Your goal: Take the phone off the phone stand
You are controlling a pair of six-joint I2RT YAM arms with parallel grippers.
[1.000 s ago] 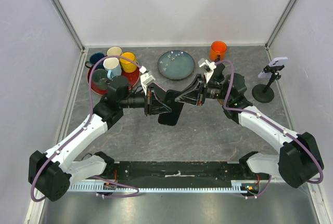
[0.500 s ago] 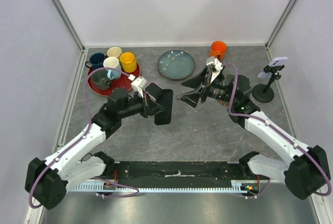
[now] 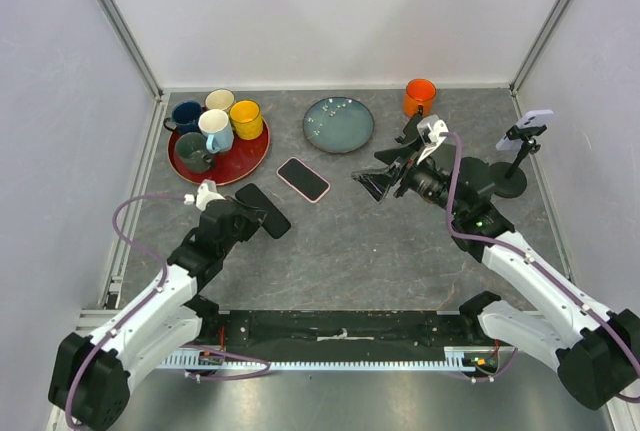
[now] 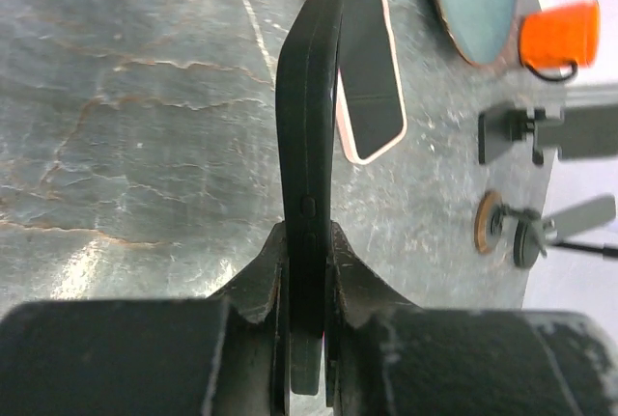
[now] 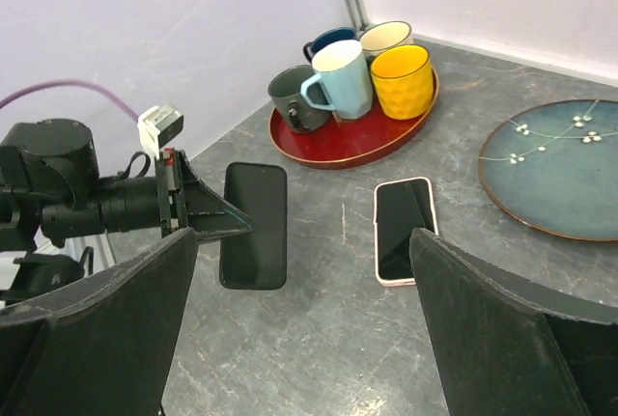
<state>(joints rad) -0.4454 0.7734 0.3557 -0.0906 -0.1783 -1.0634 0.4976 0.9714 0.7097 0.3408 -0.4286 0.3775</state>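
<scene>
I should keep holding the black phone (image 3: 268, 214) with my left gripper and first move it about 6 cm down and about 5 cm outward, then let go. The phone is hanging above the table, short of the side of the pink-cased phone, so it would drop if I opened now.
The black phone stand (image 3: 507, 179) stands at the right edge of the table, with a pale lavender phone (image 3: 537, 114) clamped on top. My right gripper (image 3: 376, 177) (image 5: 304, 242) hangs open left of the stand, nothing between its fingers. My left gripper (image 3: 243, 214) (image 4: 307, 237) is shut edge-on on a black phone (image 3: 268, 214) (image 4: 309, 97) (image 5: 253, 225), held low over the table's left half. A pink-cased phone (image 3: 303, 179) (image 4: 362, 59) (image 5: 404, 228) lies face up on the table between the two grippers.
A red tray (image 3: 243, 161) (image 5: 348, 151) with several mugs sits at the back left. A blue-green plate (image 3: 338, 124) (image 5: 560, 170) and an orange mug (image 3: 420, 97) (image 4: 560, 35) stand along the back. Aluminium posts and white walls close in the table.
The grippers were together mid-table at the black phone. The right one opened and drew back right; the left pulled back left and down with the black phone. The pink-cased phone now lies uncovered.
</scene>
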